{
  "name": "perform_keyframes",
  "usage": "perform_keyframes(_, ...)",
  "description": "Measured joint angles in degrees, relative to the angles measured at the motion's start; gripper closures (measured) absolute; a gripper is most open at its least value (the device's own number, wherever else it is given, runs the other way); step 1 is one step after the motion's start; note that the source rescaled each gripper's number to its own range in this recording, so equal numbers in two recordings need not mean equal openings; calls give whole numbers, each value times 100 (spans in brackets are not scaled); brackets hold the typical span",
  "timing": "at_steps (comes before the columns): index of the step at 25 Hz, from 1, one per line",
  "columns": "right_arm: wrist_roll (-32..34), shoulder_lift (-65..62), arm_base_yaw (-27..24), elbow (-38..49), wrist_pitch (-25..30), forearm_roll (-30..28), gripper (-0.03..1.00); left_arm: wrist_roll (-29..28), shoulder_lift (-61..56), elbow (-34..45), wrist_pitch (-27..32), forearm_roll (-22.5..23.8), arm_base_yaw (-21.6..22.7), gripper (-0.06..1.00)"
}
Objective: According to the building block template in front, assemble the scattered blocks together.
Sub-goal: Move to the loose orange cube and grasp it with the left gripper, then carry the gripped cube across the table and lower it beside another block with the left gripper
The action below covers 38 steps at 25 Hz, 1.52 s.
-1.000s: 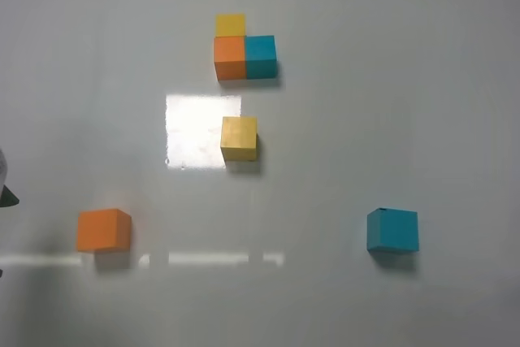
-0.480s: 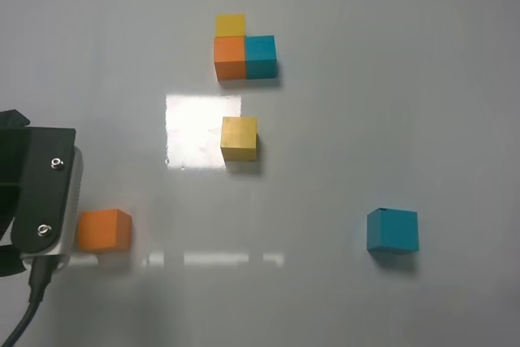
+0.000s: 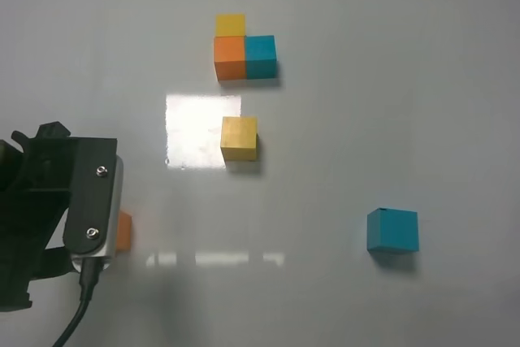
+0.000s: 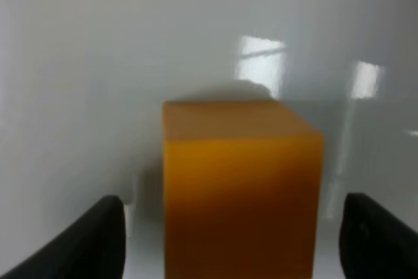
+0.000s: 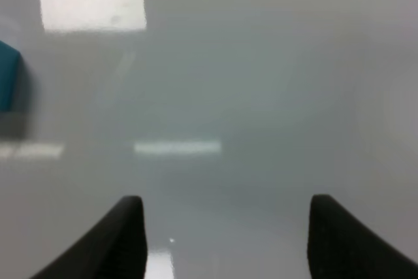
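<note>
My fingers are on both sides of the orange cube and would hold it if they closed now, so my left gripper will close.
The building block template (image 3: 244,48) lies at the far middle: bright yellow, orange and teal cubes joined in an L. The scattered blocks are a mustard yellow cube (image 3: 240,137) at the centre, a teal cube (image 3: 392,230) at the near right, and an orange cube (image 3: 124,230) at the near left. My left arm (image 3: 69,205) covers most of the orange cube. In the left wrist view the orange cube (image 4: 241,181) fills the gap of my open left gripper (image 4: 238,243), one finger on each side. My right gripper (image 5: 225,240) is open and empty, with the teal cube (image 5: 6,76) off to its side.
The white tabletop (image 3: 390,119) carries a bright square glare patch (image 3: 199,129) beside the mustard yellow cube. A cable (image 3: 69,318) hangs from the left wrist near the front edge.
My left arm has come in from the left edge and moved right over the orange cube, hiding most of it. The cubes have not moved.
</note>
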Motion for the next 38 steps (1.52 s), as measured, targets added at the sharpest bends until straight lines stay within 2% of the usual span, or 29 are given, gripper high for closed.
perform_keyframes(2, -5, 0, 0, 0, 0, 0, 47, -81, 63, 0, -29, 52, -104, 8)
perform_keyframes(3, -5, 0, 0, 0, 0, 0, 47, -180, 91, 0, -34, 102, -153, 20)
perform_keyframes(5, -5, 0, 0, 0, 0, 0, 47, -333, 147, 0, 51, 311, -214, 70)
perform_keyframes(9, -5, 0, 0, 0, 0, 0, 47, -439, 158, 0, 389, 618, -435, 68)
perform_keyframes(13, -5, 0, 0, 0, 0, 0, 47, -622, 233, -237, 505, 786, -985, 68)
perform_keyframes(14, -5, 0, 0, 0, 0, 0, 47, -806, 310, -354, 549, 920, -1197, 68)
perform_keyframes(17, -5, 0, 0, 0, 0, 0, 47, -1372, 742, -943, 956, 1695, -1824, 68)
perform_keyframes(20, -5, 0, 0, 0, 0, 0, 47, -1566, 1331, -1553, 1319, 2060, -2191, 68)
perform_keyframes(27, -10, 0, 0, 0, 0, 0, 47, -1746, 2154, -2196, 1184, 2098, -2262, 68)
perform_keyframes(38, -10, 0, 0, 0, 0, 0, 47, -2189, 2300, -2269, 362, 1974, -2262, 68)
